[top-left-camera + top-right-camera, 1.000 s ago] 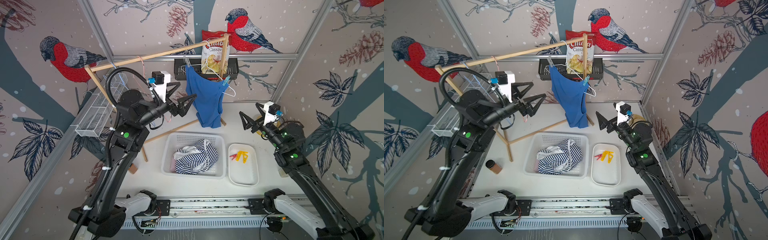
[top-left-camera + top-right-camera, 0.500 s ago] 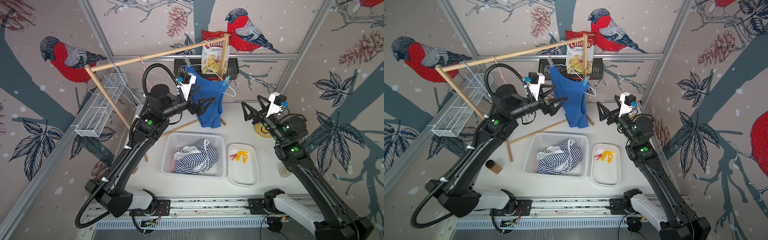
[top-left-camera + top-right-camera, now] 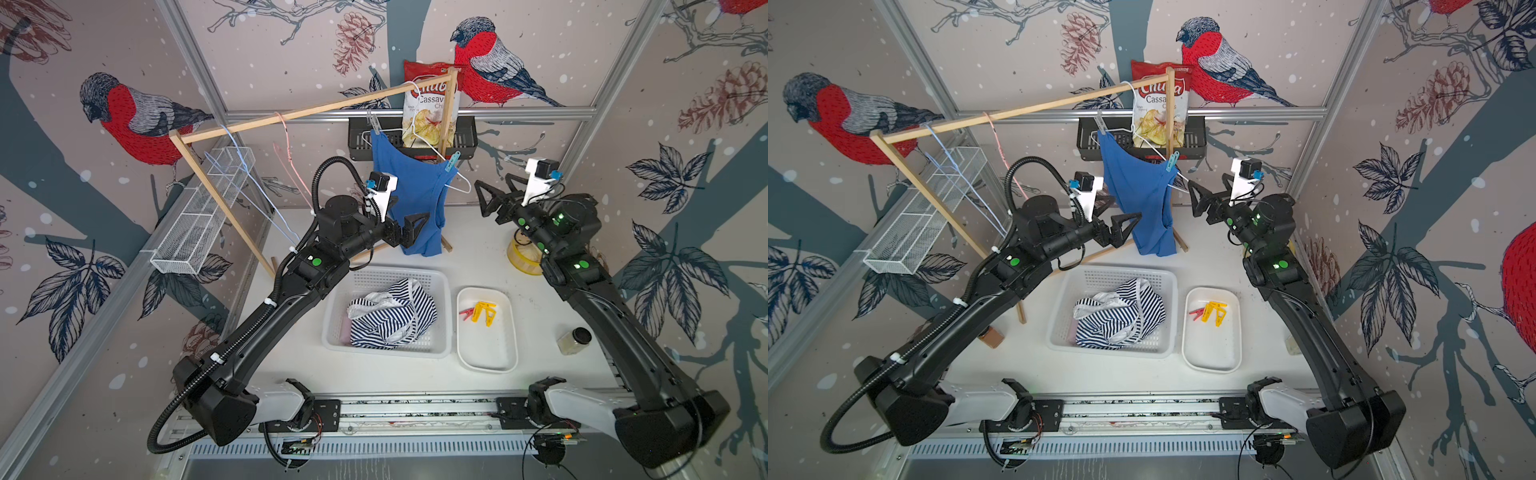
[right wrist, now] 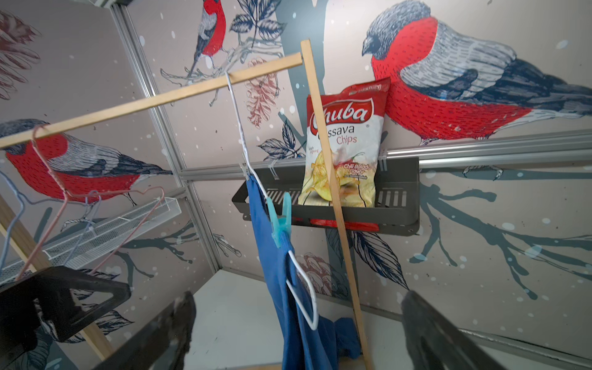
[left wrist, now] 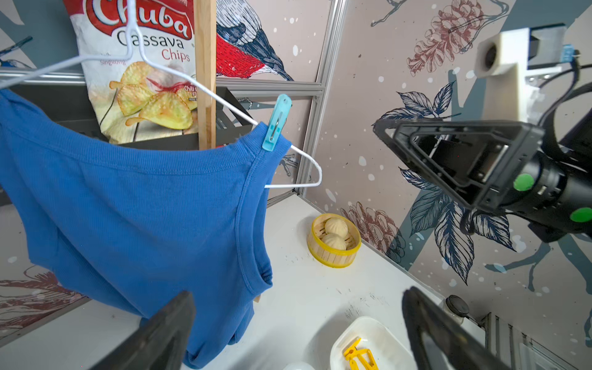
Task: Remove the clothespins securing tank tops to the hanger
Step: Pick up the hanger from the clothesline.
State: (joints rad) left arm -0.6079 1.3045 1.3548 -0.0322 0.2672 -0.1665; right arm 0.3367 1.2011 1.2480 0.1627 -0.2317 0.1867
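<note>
The hanger's end with the tank top's shoulder, beside the teal clothespin [image 3: 452, 161], is the part my right gripper should grab next to unhook it. This will leave the clothespin free to be removed.
A blue tank top [image 3: 409, 187] [image 3: 1138, 187] hangs on a white hanger [image 5: 307, 173] from the wooden rail. A teal clothespin [image 3: 452, 161] [image 5: 276, 123] [image 4: 281, 217] pins one shoulder and a grey clothespin [image 3: 375, 124] [image 4: 245, 169] pins the other. My left gripper [image 3: 411, 222] [image 5: 296, 293] is open beside the top's lower part. My right gripper [image 3: 480, 199] [image 4: 296, 296] is open, level with the hanger's end and short of the teal pin. A striped tank top [image 3: 390, 316] lies in the white basket [image 3: 444, 328]. Yellow clothespins [image 3: 484, 311] and a red one [image 3: 465, 312] lie in the white tray [image 3: 486, 357].
The wooden rail [image 3: 291, 114] also carries an empty blue hanger [image 3: 241, 166] and a pink hanger [image 3: 291, 166]. A black wall shelf [image 3: 467, 141] holds a chips bag [image 3: 428, 112]. A wire basket [image 3: 199, 216] hangs at the left. A yellow steamer [image 3: 521, 259] and a jar [image 3: 575, 340] stand at the right.
My left arm has swung right and lower, bringing its gripper up to the blue top. My right gripper has risen toward the hanger's end. Both have stayed open.
</note>
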